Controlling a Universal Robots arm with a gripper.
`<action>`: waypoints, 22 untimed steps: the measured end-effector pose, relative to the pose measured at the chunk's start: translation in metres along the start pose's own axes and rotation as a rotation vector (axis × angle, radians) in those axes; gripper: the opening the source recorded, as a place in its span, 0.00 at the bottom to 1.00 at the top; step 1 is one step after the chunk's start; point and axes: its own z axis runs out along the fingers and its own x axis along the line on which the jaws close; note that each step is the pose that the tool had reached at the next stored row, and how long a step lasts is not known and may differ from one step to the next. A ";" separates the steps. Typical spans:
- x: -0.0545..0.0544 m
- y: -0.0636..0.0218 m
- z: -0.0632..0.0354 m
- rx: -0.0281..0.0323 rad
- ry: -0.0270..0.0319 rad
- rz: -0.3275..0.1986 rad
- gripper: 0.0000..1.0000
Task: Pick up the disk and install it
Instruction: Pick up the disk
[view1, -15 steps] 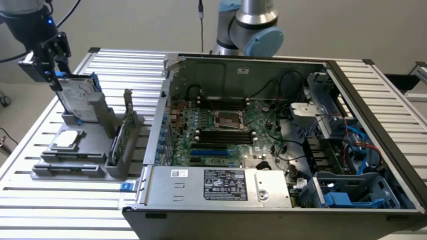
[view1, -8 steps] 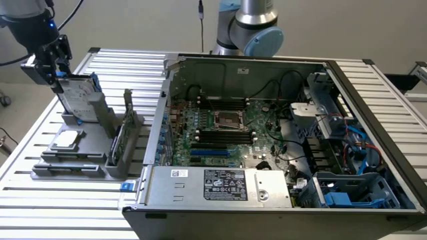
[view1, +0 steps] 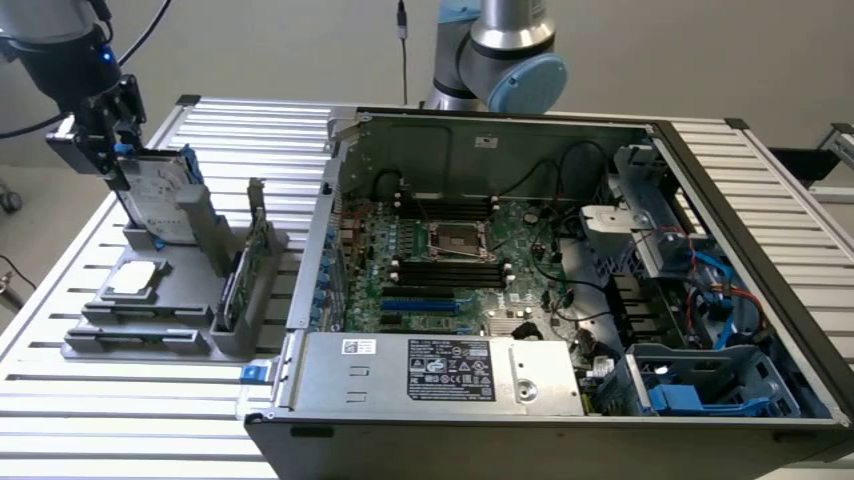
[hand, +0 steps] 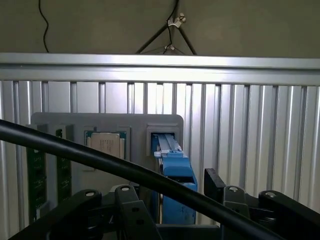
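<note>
Next, my gripper grabs the disk by its free top edge (view1: 159, 156), since the slot of the grey holder closes around the lower end of the disk.
The disk (view1: 160, 195) stands upright in a slot of the grey holder (view1: 147, 338) on the exterior view's left, silver-grey with a white label and a blue carrier. My gripper (view1: 118, 160) hangs over its top edge, at the end nearer the exterior view's left. In the wrist view the blue carrier edge of the disk (hand: 175, 172) runs between my two black fingers (hand: 216, 184), which stand apart on either side of it. The gripper (hand: 171, 194) is open and does not visibly clamp the disk.
The holder also carries a flat silver square chip (view1: 138, 280) and a thin upright green circuit card (view1: 240, 280). An open computer case (view1: 534, 270) lies to the exterior view's right, with a blue-fitted bay (view1: 694, 395) at its near corner. A black cable (hand: 125, 170) crosses the wrist view.
</note>
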 end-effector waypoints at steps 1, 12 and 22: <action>0.000 0.0000 0.0001 0.0001 0.0000 -0.006 0.60; -0.001 0.0008 0.0009 -0.0001 0.0005 -0.020 0.60; -0.002 0.0019 0.0017 0.0003 0.0004 -0.021 0.60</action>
